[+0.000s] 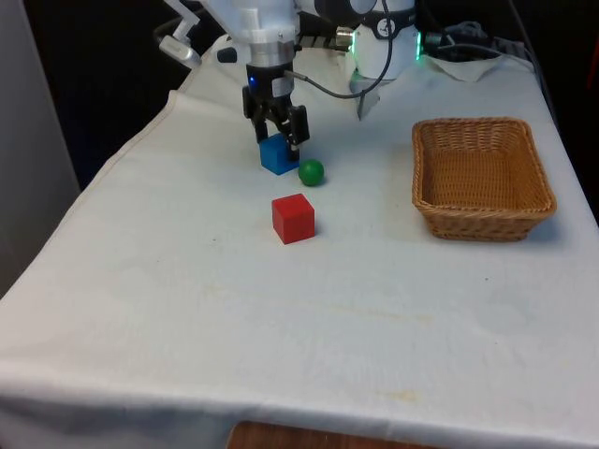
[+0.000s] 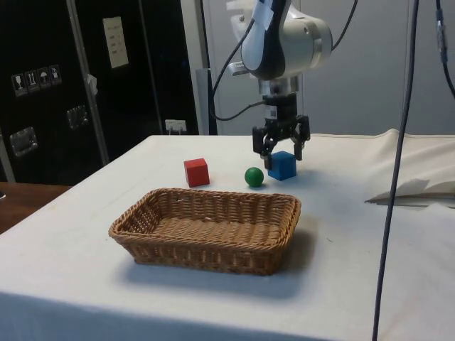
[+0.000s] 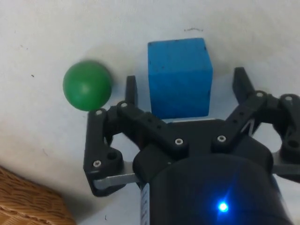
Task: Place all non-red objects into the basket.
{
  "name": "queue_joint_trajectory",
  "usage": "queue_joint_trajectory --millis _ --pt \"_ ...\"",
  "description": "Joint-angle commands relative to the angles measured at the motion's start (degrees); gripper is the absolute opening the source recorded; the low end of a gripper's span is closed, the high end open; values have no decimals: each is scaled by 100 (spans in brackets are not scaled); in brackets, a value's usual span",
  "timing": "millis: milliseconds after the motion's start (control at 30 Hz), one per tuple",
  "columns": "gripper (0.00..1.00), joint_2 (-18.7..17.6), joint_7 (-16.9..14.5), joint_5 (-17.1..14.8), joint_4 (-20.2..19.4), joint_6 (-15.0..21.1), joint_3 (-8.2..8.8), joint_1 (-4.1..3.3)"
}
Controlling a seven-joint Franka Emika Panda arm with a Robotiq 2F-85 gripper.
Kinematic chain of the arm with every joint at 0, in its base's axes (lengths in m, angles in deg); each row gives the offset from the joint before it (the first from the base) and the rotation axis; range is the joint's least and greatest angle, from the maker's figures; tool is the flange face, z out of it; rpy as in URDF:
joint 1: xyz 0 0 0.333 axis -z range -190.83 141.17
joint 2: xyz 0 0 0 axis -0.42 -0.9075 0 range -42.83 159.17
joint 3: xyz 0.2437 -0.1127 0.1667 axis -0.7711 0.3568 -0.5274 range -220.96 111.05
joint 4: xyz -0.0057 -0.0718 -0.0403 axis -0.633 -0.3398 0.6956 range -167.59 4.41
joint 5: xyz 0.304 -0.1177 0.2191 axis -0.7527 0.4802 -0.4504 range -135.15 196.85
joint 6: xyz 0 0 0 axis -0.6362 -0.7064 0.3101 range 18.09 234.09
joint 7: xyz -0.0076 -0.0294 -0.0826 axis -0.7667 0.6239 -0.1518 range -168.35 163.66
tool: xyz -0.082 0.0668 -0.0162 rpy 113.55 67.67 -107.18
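Observation:
I should next grab the blue cube by two opposite sides with my gripper, so I can put it into the basket.
A blue cube (image 1: pixel 278 155) (image 2: pixel 282 165) (image 3: pixel 179 77) rests on the white cloth. My gripper (image 1: pixel 279 138) (image 2: pixel 283 153) (image 3: pixel 186 82) is lowered over it and open, one finger on each side with a small gap to the cube's faces. Just beside the cube lies a green ball (image 1: pixel 311 172) (image 2: pixel 254 177) (image 3: pixel 87 85), outside the fingers. A red cube (image 1: pixel 293 218) (image 2: pixel 196 172) stands a little nearer the front camera. The wicker basket (image 1: pixel 421 201) (image 2: pixel 213 245) (image 3: pixel 28 206) sits at the front view's right with nothing in it.
A crumpled fold of the white cloth (image 2: pixel 412 190) lies on the table near the robot's base. A black cable (image 1: pixel 323 89) hangs from the arm just behind the gripper.

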Motion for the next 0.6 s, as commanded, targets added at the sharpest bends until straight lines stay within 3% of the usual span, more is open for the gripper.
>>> queue_joint_trajectory --millis 0,233,267,300,500,567 --pt "81 46 -80 -115 -23 92 -69 52" --pt "2 40 -69 -109 -29 103 -63 40" --pt "0 0 6 -6 -6 11 0 0" --pt "0 40 -69 -109 -34 109 -63 40" --pt "0 40 -63 -103 -34 109 -57 40" --pt "0 0 6 -6 -6 23 6 0"
